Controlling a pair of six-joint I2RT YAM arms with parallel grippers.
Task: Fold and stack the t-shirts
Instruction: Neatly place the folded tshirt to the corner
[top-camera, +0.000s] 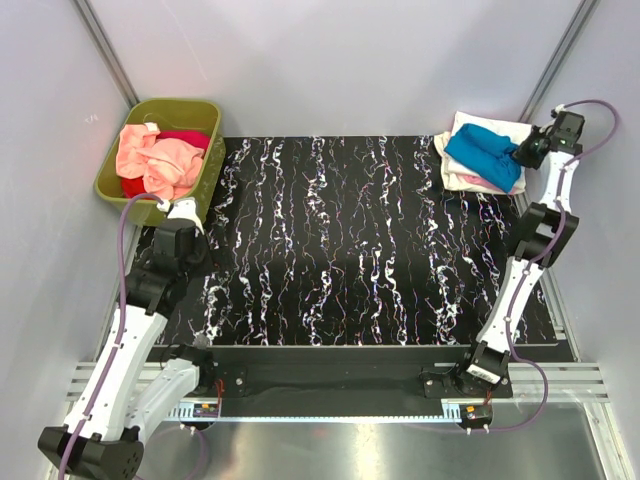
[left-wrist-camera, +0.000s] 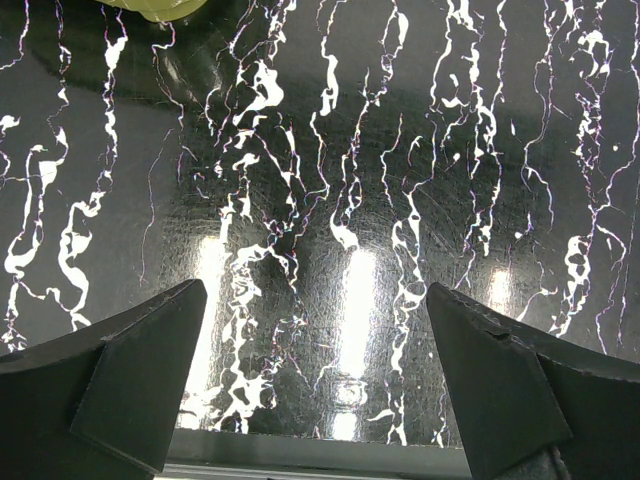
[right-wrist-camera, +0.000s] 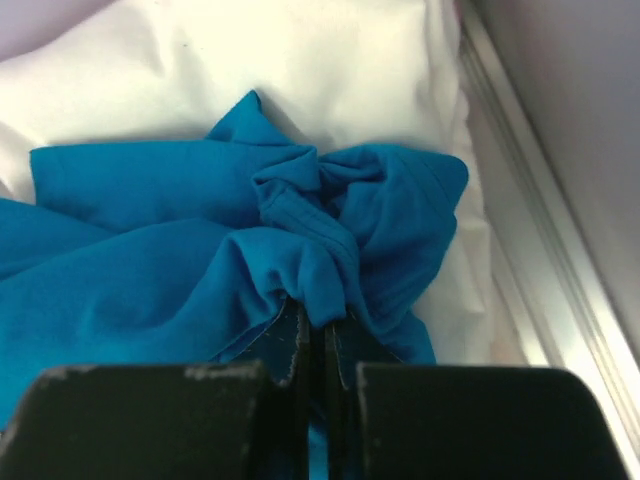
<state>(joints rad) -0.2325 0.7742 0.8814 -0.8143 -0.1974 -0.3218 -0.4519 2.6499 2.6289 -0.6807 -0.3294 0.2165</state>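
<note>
The blue t-shirt's bunched folds slant short of the white t-shirt's far edge (top-camera: 500, 123), so my right gripper moves it toward that edge before releasing it.
A bright blue t-shirt (top-camera: 484, 153) lies bunched on a folded cream-white t-shirt (top-camera: 470, 128) at the table's far right corner. My right gripper (top-camera: 522, 151) is shut on a fold of the blue shirt (right-wrist-camera: 200, 280); its jaws pinch the cloth at the gripper (right-wrist-camera: 320, 335), with the white shirt (right-wrist-camera: 300, 70) beneath. Salmon-peach (top-camera: 152, 157) and red (top-camera: 186, 138) shirts sit in the olive-green tub (top-camera: 205, 185) at far left. My left gripper (left-wrist-camera: 315, 385) is open and empty above the marbled table (left-wrist-camera: 330, 180), close to the tub.
The black marbled mat (top-camera: 350, 240) covers the table between the arms. A metal rail (right-wrist-camera: 540, 240) runs along the right edge beside the shirt stack. The tub's rim (left-wrist-camera: 160, 8) shows at the top of the left wrist view.
</note>
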